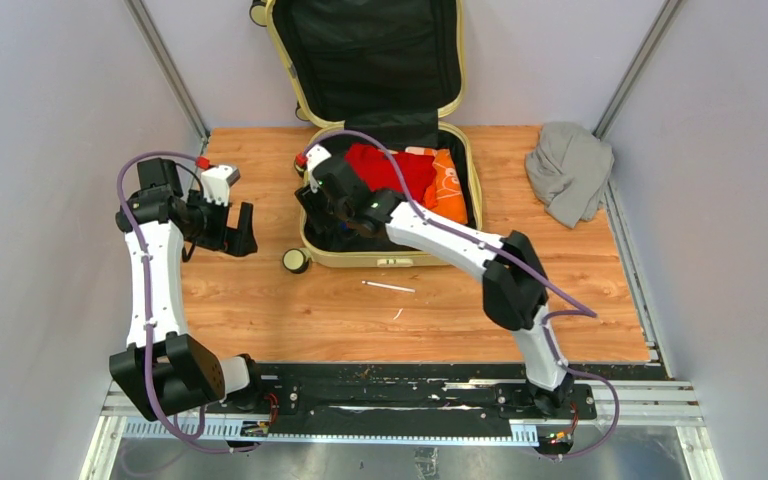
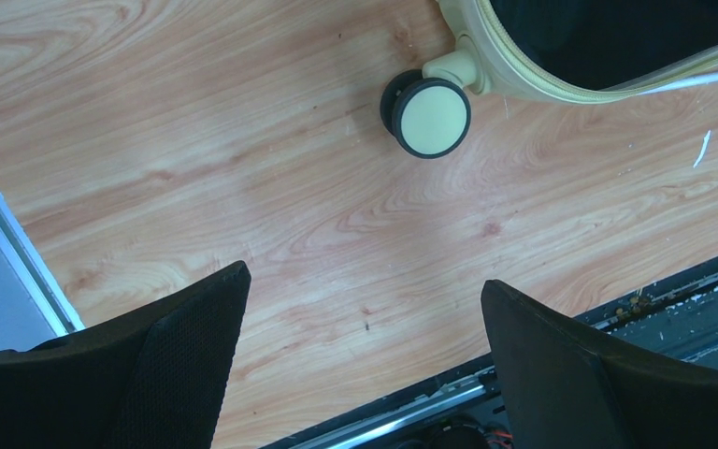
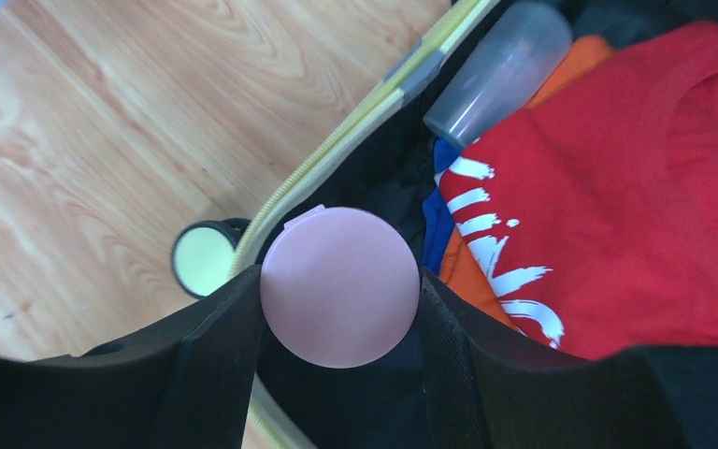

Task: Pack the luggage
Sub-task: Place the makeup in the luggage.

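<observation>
The pink round container is hanging above the black lining beside the luggage's rim and would fall if I opened now. My right gripper needs to keep holding it, lower it about 9 cm and move it about 3 cm outward first, then let go.
The luggage [image 1: 390, 258], a pale yellow hard-shell suitcase, lies open at the back of the table with its black-lined lid [image 1: 370, 50] standing up. Inside lie a red shirt [image 3: 636, 187], an orange garment [image 1: 448, 190] and a grey translucent bottle [image 3: 500, 70]. My right gripper [image 3: 339, 276] is shut on a pink round container [image 3: 339, 304], held over the suitcase's near left corner just inside the rim [image 3: 337, 150]. My left gripper [image 2: 365, 281] hangs open over bare wood left of the suitcase, nothing between its fingers; one suitcase wheel [image 2: 427, 114] lies ahead of it.
A grey cloth garment [image 1: 570, 170] is heaped at the table's back right corner. A thin white strip [image 1: 388, 287] lies on the wood in front of the suitcase. Grey walls close in on both sides, and a black rail [image 1: 390, 400] runs along the near edge.
</observation>
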You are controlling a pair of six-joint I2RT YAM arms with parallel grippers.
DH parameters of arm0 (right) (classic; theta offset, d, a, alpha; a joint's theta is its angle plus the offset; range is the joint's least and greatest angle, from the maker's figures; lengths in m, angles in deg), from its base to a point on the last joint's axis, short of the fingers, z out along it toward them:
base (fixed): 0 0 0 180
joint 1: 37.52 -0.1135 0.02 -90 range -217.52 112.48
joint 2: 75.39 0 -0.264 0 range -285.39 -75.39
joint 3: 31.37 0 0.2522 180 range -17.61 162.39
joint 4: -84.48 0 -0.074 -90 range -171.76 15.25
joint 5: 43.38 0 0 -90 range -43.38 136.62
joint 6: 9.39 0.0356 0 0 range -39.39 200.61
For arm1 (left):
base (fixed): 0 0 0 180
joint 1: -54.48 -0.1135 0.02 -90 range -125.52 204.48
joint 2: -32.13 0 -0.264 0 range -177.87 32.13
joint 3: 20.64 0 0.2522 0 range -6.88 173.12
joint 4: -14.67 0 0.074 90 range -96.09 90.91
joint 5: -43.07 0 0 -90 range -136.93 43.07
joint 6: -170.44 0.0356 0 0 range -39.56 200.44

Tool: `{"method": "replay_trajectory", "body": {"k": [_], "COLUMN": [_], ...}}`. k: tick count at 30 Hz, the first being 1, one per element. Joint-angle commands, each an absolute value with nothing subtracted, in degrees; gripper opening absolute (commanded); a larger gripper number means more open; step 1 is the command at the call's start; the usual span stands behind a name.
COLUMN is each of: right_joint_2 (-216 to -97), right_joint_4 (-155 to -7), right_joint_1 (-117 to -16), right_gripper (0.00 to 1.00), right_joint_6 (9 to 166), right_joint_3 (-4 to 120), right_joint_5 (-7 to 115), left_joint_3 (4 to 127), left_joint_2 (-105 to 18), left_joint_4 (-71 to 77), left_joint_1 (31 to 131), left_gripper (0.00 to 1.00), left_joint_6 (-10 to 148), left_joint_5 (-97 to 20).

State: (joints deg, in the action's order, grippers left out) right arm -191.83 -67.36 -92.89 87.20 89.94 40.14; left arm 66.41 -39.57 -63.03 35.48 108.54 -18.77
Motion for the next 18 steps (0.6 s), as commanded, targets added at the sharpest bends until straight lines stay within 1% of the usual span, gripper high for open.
{"method": "replay_trajectory", "body": {"k": [1,9,11,12,13,14,16,18], "right_joint_2": [-199.67,-209.10,-210.27,-210.71,-210.95,-211.14,-211.11,-210.41], "right_joint_4": [-61.21,-59.30,-59.09,-59.08,-59.08,-59.08,-59.08,-59.07], "right_joint_1": [-92.10,-90.77,-90.25,-89.96,-89.72,-89.51,-89.14,-88.87], "right_gripper": [0.22,0.22,0.24,0.27,0.32,0.40,0.61,0.78], "right_joint_6": [87.46,88.13,89.04,89.40,89.88,90.15,90.54,90.64], "right_joint_3": [96.09,103.80,104.93,105.25,105.55,105.81,106.29,106.04], "right_joint_5": [41.00,41.58,42.42,42.79,43.16,43.84,44.88,45.65], "left_joint_3": [64.98,64.83,64.75,64.75,64.67,64.60,64.57,64.57], "left_joint_2": [-38.65,-39.40,-39.58,-39.79,-39.85,-39.93,-40.20,-40.36], "left_joint_4": [-63.95,-63.95,-63.95,-63.95,-63.95,-63.92,-63.92,-63.93], "left_joint_1": [35.11,35.09,35.13,35.10,35.09,35.06,35.07,35.09], "left_gripper": [1.00,1.00,1.00,1.00,1.00,1.00,1.00,1.00], "left_joint_6": [109.31,110.05,110.23,110.30,110.37,110.35,110.42,110.39], "left_joint_5": [-17.58,-17.58,-17.64,-17.66,-17.62,-17.61,-17.60,-17.66]}}
